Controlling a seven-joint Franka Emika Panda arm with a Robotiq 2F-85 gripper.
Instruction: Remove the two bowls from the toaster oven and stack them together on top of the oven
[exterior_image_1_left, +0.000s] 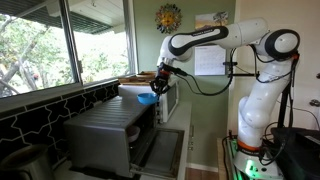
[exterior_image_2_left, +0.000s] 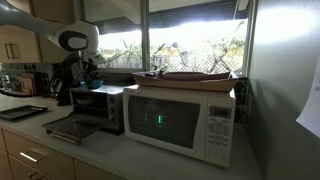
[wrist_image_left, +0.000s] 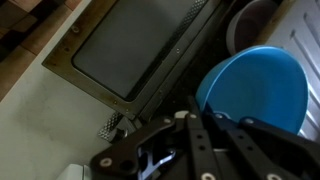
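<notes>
The light blue bowl hangs over the oven's front edge and would drop short, so it moves toward the flat top, before my gripper opens.
My gripper (exterior_image_1_left: 156, 87) is shut on the rim of the light blue bowl (exterior_image_1_left: 147, 98) and holds it just above the front top edge of the grey toaster oven (exterior_image_1_left: 105, 135). The oven's door (exterior_image_1_left: 162, 150) hangs open. In the wrist view the blue bowl (wrist_image_left: 255, 85) sits at my fingers (wrist_image_left: 195, 118), with the oven door's glass (wrist_image_left: 140, 45) below to the left. A dull rounded shape (wrist_image_left: 250, 15) lies beyond the blue bowl; I cannot tell whether it is the reddish-pink bowl. The oven (exterior_image_2_left: 97, 105) also shows in an exterior view, with the arm (exterior_image_2_left: 75, 45) above it.
A white microwave (exterior_image_2_left: 185, 120) stands beside the oven with a flat wooden tray (exterior_image_2_left: 190, 77) on top. A dark tray (exterior_image_2_left: 22, 112) lies on the counter. Windows run behind the counter (exterior_image_1_left: 60, 40). The robot's base (exterior_image_1_left: 250, 140) stands by the wall.
</notes>
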